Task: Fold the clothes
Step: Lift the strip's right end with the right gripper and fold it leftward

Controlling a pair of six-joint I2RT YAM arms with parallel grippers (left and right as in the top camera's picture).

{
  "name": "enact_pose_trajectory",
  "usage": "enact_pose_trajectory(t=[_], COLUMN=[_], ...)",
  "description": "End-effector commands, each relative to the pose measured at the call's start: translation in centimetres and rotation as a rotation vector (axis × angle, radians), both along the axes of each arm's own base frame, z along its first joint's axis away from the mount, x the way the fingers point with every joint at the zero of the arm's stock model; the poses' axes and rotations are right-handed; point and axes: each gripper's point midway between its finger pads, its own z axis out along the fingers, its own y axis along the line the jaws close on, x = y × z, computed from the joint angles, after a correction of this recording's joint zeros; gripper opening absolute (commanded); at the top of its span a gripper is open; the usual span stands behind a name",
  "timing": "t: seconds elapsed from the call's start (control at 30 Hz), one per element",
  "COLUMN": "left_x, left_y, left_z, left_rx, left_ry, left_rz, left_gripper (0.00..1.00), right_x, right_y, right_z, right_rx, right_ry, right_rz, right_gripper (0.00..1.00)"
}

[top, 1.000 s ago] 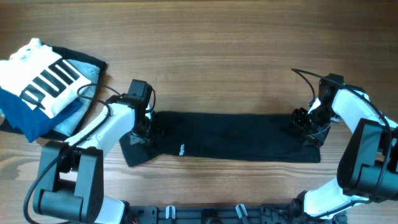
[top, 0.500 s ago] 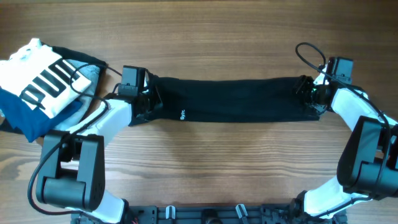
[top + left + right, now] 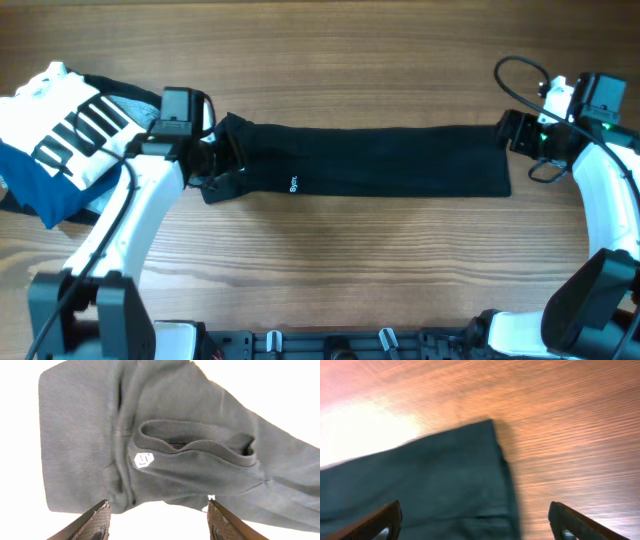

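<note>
Next, my right gripper grabs the black T-shirt strip's end edge (image 3: pixel 507 160) (image 3: pixel 509 501), away from the neck opening, to fold that end of the strip inward.
The black T-shirt (image 3: pixel 380 160) lies folded into a long flat strip across the table, with a small white logo (image 3: pixel 294 183) near its left part. My left gripper (image 3: pixel 205 160) is open and empty at the strip's left end. In the left wrist view a sleeve opening and a white tag (image 3: pixel 143 459) lie ahead of the open fingers (image 3: pixel 157 517). My right gripper (image 3: pixel 515 135) is open and empty at the strip's right end. In the right wrist view the shirt's edge (image 3: pixel 445 480) lies between the open fingers (image 3: pixel 475 520).
A pile of folded clothes sits at the far left: a white garment with black stripes (image 3: pixel 65 125) on blue (image 3: pixel 45 190) and grey ones. A black cable (image 3: pixel 515 75) loops above the right arm. Bare wooden table (image 3: pixel 350 270) lies in front of the shirt.
Both grippers carried the shirt strip away from the front edge, let go of its ends and opened. Both arms have drawn outward from the ends.
</note>
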Motion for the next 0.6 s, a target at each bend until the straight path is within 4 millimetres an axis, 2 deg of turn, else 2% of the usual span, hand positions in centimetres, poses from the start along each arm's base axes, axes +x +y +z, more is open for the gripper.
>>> enact_pose_trajectory(t=[0.0,0.3,0.4,0.43,0.5,0.57], left_x=[-0.1,-0.3,-0.3,-0.3,-0.3,-0.3], left_y=[0.4,0.4,0.4,0.4,0.4,0.4], left_z=[0.7,0.6,0.6,0.6,0.6,0.6], left_rx=[0.006,0.006,0.006,0.006,0.006,0.006], left_ry=[-0.008,0.002,0.002,0.002,0.003,0.002], left_rz=[-0.003,-0.001,-0.001,-0.001,-0.001,-0.001], left_gripper=[0.63,0.64,0.64,0.64,0.66,0.67], right_x=[-1.4,-2.1,-2.0,-2.1,-2.3,-2.9], right_y=[-1.3,-0.6,0.9,1.5,3.6,4.3], right_z=[-3.3,-10.0,-11.7,-12.1,-12.3,-12.3], right_rx=[-0.091,-0.028,0.07,0.107,0.211,0.242], right_ry=[0.105,0.25,0.255,0.254,0.233,0.24], right_rz=[0.139,0.233,0.259,0.268,0.349,0.385], right_gripper=[0.95,0.94,0.93,0.9,0.77,0.65])
